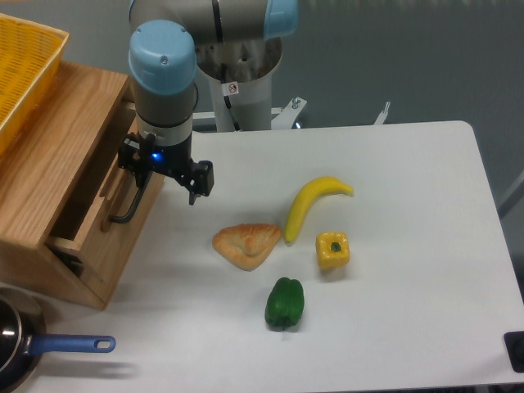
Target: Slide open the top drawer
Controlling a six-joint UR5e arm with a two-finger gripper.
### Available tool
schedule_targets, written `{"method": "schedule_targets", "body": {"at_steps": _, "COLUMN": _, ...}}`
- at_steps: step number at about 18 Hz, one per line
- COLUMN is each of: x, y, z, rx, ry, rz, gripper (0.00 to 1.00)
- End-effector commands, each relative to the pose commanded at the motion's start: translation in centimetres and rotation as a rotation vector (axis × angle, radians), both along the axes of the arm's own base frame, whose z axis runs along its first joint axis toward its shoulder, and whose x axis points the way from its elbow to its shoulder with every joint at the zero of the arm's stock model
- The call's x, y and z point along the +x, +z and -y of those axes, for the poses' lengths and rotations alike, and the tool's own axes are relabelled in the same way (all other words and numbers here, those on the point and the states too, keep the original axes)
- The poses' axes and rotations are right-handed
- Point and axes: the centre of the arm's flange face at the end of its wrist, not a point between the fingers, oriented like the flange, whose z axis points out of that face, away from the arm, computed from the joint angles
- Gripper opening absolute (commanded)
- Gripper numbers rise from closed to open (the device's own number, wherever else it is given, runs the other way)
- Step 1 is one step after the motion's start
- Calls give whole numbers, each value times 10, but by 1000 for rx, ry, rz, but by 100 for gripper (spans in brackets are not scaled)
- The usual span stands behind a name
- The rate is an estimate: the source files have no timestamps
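Note:
I should next pull the top drawer (124, 233) further out with one finger of my open gripper hooked on its black bar handle (124, 211), so that I can slide the drawer wide open.
The top drawer (124, 233) of the light-oak cabinet is slid out a little, and a dark gap (86, 201) shows behind its front panel. Its long black bar handle (124, 211) runs along the front. My gripper (164, 182) hangs from the blue-capped wrist at the far end of the handle. Its jaws stand apart. The left finger (131, 161) is at the handle and seems to touch it. The right finger (201, 180) hangs free over the table. The contact itself is partly hidden.
The wooden cabinet (57, 155) fills the left side, with a yellow basket (20, 65) on top. A pan with a blue handle (70, 344) lies in front of it. A pastry (246, 244), a banana (313, 205), a yellow pepper (332, 250) and a green pepper (285, 303) lie mid-table.

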Motion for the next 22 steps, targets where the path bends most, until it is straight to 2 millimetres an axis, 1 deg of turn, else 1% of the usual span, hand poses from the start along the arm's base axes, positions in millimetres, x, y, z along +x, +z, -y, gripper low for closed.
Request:
{"method": "schedule_targets", "body": {"at_steps": 5, "x": -4, "y": -1, "z": 1, "rx": -18, "ry": 5, "rz": -25, "gripper": 100}}
{"method": "schedule_targets", "body": {"at_steps": 10, "x": -14, "y": 4, "z": 0, "rx": -31, "ry": 14, "rz": -61, "gripper": 100}}
{"method": "schedule_targets", "body": {"at_steps": 15, "x": -22, "y": 1, "z": 2, "rx": -55, "ry": 21, "rz": -85, "gripper": 100}}
{"method": "schedule_targets", "body": {"at_steps": 20, "x": -40, "y": 1, "z": 9, "rx": -59, "ry": 20, "rz": -89, "gripper": 100}}
{"method": "schedule_targets", "body": {"at_steps": 22, "x": -43, "y": 1, "z": 11, "rx": -59, "ry": 15, "rz": -90, "gripper": 100}}
